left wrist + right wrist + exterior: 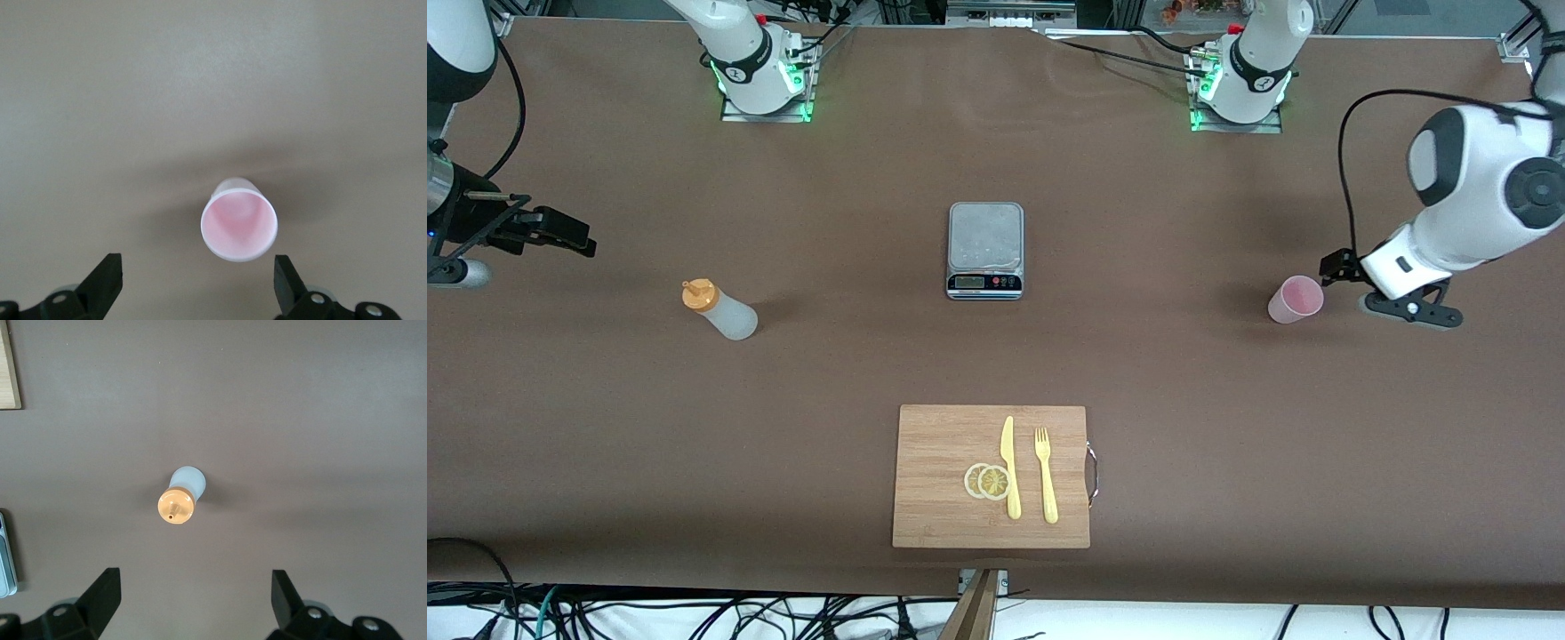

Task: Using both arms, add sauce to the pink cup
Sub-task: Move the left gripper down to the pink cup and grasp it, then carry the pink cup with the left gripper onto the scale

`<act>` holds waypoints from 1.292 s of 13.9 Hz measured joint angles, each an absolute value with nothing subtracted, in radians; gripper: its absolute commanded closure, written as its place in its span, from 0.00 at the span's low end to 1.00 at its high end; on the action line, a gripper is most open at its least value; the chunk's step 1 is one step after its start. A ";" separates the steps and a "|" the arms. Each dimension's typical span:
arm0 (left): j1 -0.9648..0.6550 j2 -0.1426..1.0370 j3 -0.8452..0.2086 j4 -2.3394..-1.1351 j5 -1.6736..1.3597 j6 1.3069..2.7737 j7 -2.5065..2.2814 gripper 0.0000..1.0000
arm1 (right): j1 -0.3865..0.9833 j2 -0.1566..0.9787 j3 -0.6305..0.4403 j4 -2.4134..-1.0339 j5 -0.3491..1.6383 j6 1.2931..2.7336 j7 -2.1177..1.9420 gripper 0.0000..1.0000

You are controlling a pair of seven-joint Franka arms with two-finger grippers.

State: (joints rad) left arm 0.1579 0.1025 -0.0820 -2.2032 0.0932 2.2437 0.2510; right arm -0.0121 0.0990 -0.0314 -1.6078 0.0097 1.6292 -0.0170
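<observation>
The left gripper should grab the pink cup by its rim [1302, 295] next, so the robot can then bring the cup to the kitchen scale [986, 250] for the sauce.
The sauce bottle [720, 311], whitish with an orange nozzle cap, stands on the brown table toward the right arm's end. It also shows in the right wrist view [181, 497]. My right gripper [560, 233] is open and empty over the table, apart from the bottle and closer to the right arm's end; its wrist view [193, 590] shows the jaws wide apart. The pink cup [1296, 300] stands upright and empty toward the left arm's end. My left gripper [1341, 265] is open, well higher than the cup, not touching it. In the left wrist view [198, 273] the cup [239, 224] lies just ahead of the jaws.
A kitchen scale [984, 251] sits mid-table. A wooden cutting board [934, 498] lies nearer the front camera, with a yellow knife [1010, 467], a yellow fork [1046, 476] and two lemon slices [987, 481]. The board's corner [8, 367] shows in the right wrist view.
</observation>
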 measured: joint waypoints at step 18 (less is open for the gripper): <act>0.211 0.238 -0.086 -2.338 0.128 2.503 0.288 1.00 | -0.013 0.099 -0.032 -1.608 0.010 1.629 -0.017 0.00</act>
State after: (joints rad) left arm 0.2106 0.2383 -0.0856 -2.3375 0.1285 2.5029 0.2881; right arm -0.0131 0.0991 -0.0320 -1.6078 0.0097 1.6293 -0.0170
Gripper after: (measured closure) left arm 0.740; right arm 0.000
